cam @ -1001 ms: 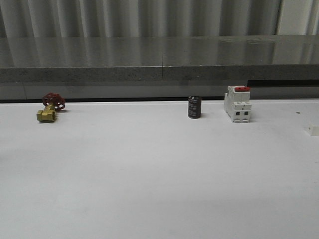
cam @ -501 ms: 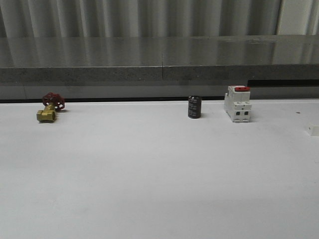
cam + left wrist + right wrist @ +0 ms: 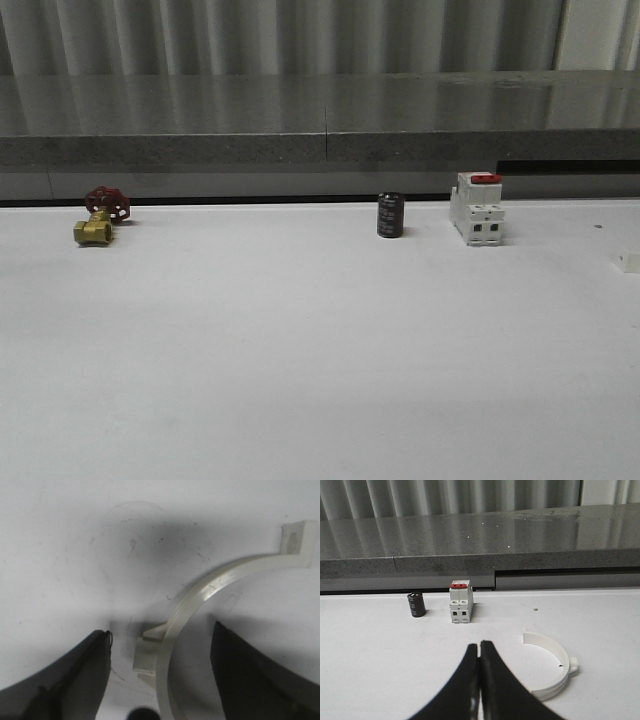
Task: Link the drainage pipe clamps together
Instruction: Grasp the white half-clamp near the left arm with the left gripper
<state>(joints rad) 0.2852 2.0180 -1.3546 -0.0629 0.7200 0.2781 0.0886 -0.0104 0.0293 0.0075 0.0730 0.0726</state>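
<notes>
The tab lies between my fingers above the table, so my left gripper closes on the clamp's small tab [image 3: 148,655] next.
One white drainage pipe clamp half [image 3: 197,592] lies flat on the white table, its arc running between the fingers of my left gripper [image 3: 161,629]. That gripper is open, and both dark fingers stand clear of the arc and of its small tab. A second white clamp half [image 3: 559,652] lies on the table just to the right of my right gripper [image 3: 480,644]. The right gripper is shut, fingertips pressed together with nothing between them, and is not touching the clamp.
Along the table's far edge stand a brass valve with a red handwheel [image 3: 100,216], a black cylinder [image 3: 390,215] and a white breaker with a red switch [image 3: 477,208]. A small white piece [image 3: 629,262] pokes in at the right edge. A grey ledge [image 3: 320,145] runs behind the table.
</notes>
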